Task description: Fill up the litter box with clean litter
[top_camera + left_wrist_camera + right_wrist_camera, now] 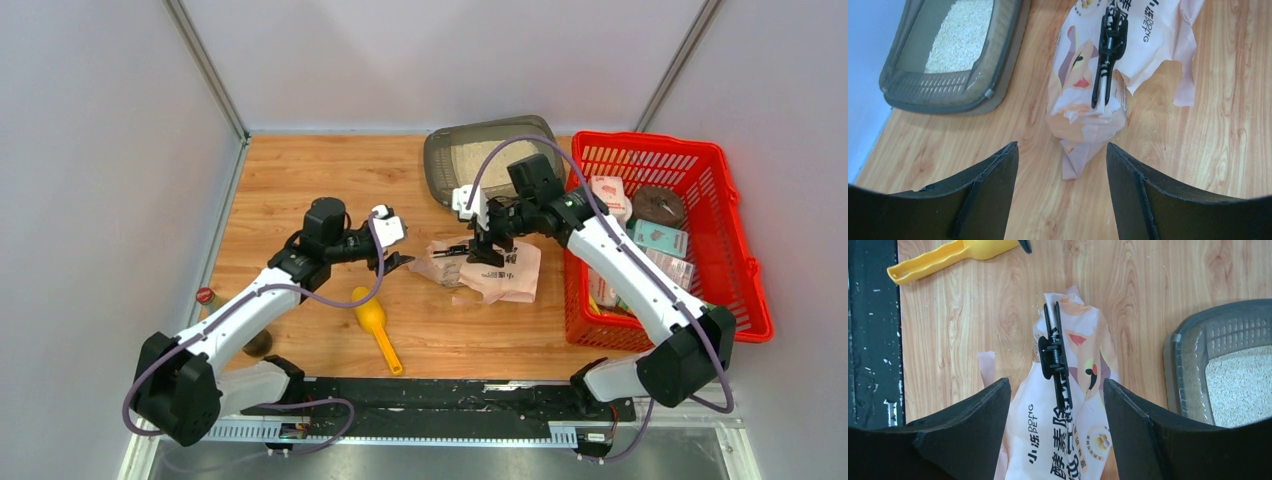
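Note:
My right gripper needs to go lower first and then close on the clip, because my fingers are above the litter bag point(505, 275), short of the clip's handle point(451, 252).
The dark grey-brown litter box point(445, 160) stands at the back middle of the table with pale beige litter point(480, 155) in it. It also shows in the left wrist view point(948, 87) and the right wrist view point(1188, 365). A pink litter bag point(505, 275) lies on the table, closed by a black clip point(1054, 357). My right gripper point(483, 250) is open above the bag point(1040, 440), jaws either side of it point(1055, 385). My left gripper point(400, 262) is open and empty point(1062, 147), just left of the bag's end point(1083, 125). The clip also shows there point(1107, 55).
A yellow scoop point(378, 328) lies in front of the left gripper, also in the right wrist view point(943, 260). A red mesh basket point(740, 250) with several packages stands at the right. A small bottle point(205, 297) stands at the left table edge.

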Tool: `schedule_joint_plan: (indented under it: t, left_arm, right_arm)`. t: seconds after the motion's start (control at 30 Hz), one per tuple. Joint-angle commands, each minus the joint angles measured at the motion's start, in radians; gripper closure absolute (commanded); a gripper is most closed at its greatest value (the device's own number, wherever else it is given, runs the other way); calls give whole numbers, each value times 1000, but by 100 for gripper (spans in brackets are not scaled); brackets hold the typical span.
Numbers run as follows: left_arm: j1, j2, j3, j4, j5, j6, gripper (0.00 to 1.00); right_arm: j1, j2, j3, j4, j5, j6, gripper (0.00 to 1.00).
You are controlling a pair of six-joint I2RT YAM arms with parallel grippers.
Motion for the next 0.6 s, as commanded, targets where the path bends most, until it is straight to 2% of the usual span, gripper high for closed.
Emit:
schedule_joint_plan:
  t: [0.0, 0.07, 0.27, 0.43, 0.47, 0.53, 0.57]
  left_arm:
    - [13, -64, -44, -21, -44, -55, 27]
    - [13, -79, -52, -29, -48, -60, 28]
    - [14, -116, -66, -53, -81, -57, 28]
    - [16, -151, -84, -70, -88, -46, 28]
    - [16, -154, -89, -73, -90, -43, 27]
    - [16, -163, -95, -73, -91, -44, 28]
    - [16, -165, -98, -72, -91, -41, 28]
  right_arm:
    - [53, 7, -48, 104, 50, -50, 28]
    - [79, 16, -65, 165, 61, -41, 30]
    - [126, 46, -56, 182, 94, -51, 37]
    - [142, 42, -71, 193, 131, -51, 53]
    - [144, 39, -74, 195, 136, -51, 61]
    - [146, 33, -70, 196, 145, -47, 69]
    - [147, 27, -65, 193, 147, -47, 78]
